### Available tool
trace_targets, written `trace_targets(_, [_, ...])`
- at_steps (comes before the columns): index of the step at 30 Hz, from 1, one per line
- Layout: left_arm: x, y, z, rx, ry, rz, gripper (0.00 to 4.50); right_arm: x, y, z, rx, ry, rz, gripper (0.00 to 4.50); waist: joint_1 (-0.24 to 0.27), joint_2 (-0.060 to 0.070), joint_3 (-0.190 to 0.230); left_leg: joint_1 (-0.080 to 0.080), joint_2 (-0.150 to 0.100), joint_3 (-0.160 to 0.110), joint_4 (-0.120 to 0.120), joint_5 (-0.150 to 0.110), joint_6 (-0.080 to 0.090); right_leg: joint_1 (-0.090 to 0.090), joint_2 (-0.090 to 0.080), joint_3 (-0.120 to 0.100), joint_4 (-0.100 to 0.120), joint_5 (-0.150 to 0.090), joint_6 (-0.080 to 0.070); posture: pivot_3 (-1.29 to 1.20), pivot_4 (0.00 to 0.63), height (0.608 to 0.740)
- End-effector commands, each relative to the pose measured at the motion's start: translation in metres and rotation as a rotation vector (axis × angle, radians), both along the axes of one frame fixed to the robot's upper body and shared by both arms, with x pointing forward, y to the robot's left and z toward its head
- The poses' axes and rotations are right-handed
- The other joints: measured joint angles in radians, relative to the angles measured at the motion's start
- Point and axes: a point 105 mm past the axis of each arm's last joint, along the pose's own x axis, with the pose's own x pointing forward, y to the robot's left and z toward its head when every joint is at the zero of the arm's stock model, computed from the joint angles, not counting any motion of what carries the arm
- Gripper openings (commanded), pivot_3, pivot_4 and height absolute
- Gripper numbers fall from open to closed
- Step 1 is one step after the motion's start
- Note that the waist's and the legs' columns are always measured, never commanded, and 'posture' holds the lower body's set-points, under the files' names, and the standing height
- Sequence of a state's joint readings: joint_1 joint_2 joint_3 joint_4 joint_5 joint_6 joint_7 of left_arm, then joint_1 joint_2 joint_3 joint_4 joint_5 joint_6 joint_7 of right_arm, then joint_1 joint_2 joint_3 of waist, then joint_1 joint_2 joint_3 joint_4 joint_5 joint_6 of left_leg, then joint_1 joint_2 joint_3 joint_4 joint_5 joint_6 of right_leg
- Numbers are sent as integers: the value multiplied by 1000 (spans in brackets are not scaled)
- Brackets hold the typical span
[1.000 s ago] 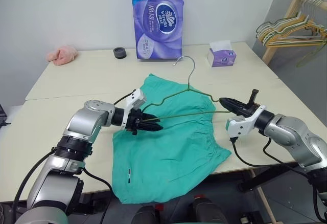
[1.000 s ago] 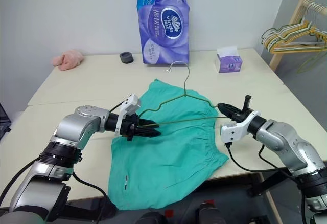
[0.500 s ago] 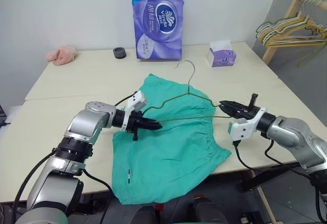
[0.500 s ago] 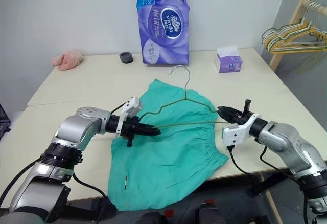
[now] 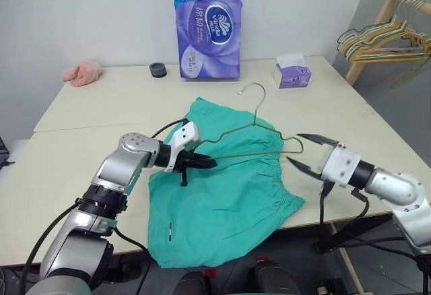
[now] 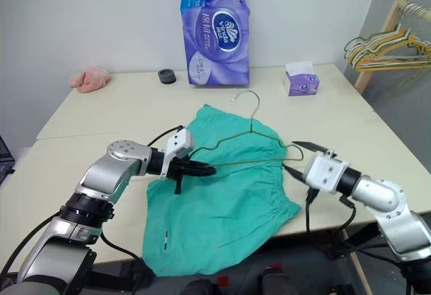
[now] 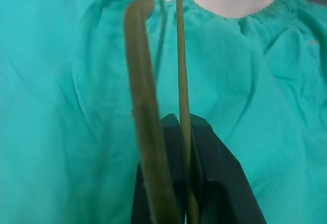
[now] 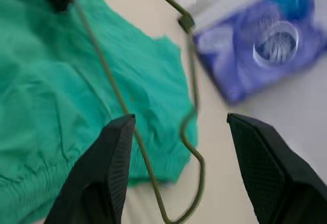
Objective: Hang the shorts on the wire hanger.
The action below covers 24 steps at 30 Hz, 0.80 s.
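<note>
Next, my right gripper grabs the hanger by its bent corner, to fit the olive wire hanger into the shorts.
The teal shorts lie flat at the table's front edge, one leg hanging over it. Just above them is the wire hanger, its hook pointing to the far side. My left gripper is shut on the hanger's lower wire near its left corner. In the left wrist view the black fingers pinch that wire over the green cloth. My right gripper stands open just off the hanger's right corner, holding nothing. Its wrist view has the wire between the spread fingers.
At the back of the table stand a tall purple tissue pack, a small tissue box, a black roll and a pink cloth. A wooden rack with several hangers is at the far right, off the table.
My right gripper has opened, let go of the hanger's right corner, rolled and drawn back a little. My left gripper has closed on the lower wire, and the hook has swung slightly right.
</note>
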<state>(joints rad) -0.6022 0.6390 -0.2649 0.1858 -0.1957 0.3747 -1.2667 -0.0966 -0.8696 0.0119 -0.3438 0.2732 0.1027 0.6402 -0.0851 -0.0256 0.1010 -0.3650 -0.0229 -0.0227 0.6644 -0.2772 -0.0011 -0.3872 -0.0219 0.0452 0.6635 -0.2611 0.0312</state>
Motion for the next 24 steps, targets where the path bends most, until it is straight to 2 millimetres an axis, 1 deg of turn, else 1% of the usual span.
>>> trace_targets(1, [-5,-5,15,44,-139,-110,0,-9,-4,11,66,163,5,3046,2,0,0,0,0,0,0,0,0,0,0,0,0,0,0,-138,72,740])
trace_targets(3, [-6,-7,19,52,-170,-138,0,-16,-5,10,60,243,22,3046,3,0,0,0,0,-1,-1,0,0,0,0,-1,-1,0,0,-137,71,740])
trace_targets(6, [-9,-12,21,66,-204,-181,0,-28,-4,3,26,386,68,3046,3,0,0,-1,0,0,-1,0,0,0,0,-1,-1,-1,2,-138,69,740])
trace_targets(9, [-12,-15,22,66,-214,-204,0,-33,0,-1,17,467,96,3046,2,0,0,-1,0,0,-1,0,0,0,0,-1,-1,-3,5,-138,65,740])
trace_targets(15, [-20,-23,23,56,-213,-247,0,-19,1,-22,-105,523,79,3046,0,0,0,-1,0,0,-1,0,0,-1,0,-1,-1,-3,5,-128,62,740])
trace_targets(18, [-23,-24,23,53,-209,-257,0,-17,1,-29,-139,543,84,3046,1,0,0,-1,0,0,-1,0,0,-1,0,-1,-1,-3,5,-123,63,740])
trace_targets(20, [-26,-26,23,47,-205,-263,0,-17,4,-33,-143,591,99,3046,2,0,0,-1,0,0,-1,0,0,-1,0,-1,-1,-3,5,-117,64,740])
trace_targets(23, [-27,-26,23,50,-205,-264,0,-17,8,-34,-155,623,116,3046,2,0,0,-1,0,0,-1,0,0,-1,0,-1,-1,-3,5,-114,65,740])
trace_targets(24, [-28,-26,22,51,-205,-264,0,-17,7,-34,-162,626,113,2677,2,0,0,-1,0,0,0,0,0,-1,0,-1,-1,-3,5,-113,66,740])
